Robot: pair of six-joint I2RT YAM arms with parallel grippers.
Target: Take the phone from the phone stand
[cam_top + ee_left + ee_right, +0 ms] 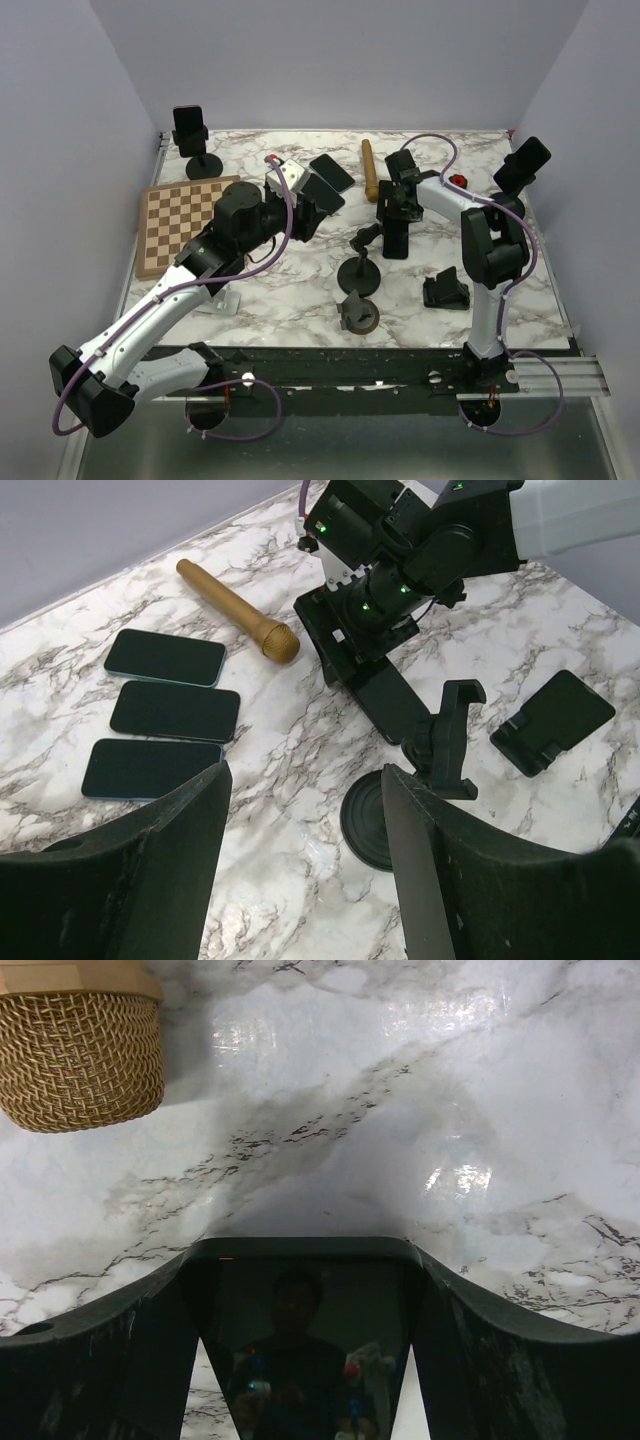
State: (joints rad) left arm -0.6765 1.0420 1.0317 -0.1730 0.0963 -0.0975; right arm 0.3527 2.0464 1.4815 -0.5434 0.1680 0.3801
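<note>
I should open my right gripper now, because the phone hangs low over flat, bare marble.
A black phone lies between the fingers of my right gripper, which is shut on its two long sides. Its glass reflects the room. From above, the right gripper holds the phone low over the marble, just behind the phone stand. The stand's clamp is empty above its round base. My left gripper hangs open over bare marble left of the stand, nothing between its fingers.
Three dark phones lie flat in a row beside a gold microphone. A wedge stand sits right of the clamp stand. A chessboard lies at the left. Stands holding phones are at the back left and back right.
</note>
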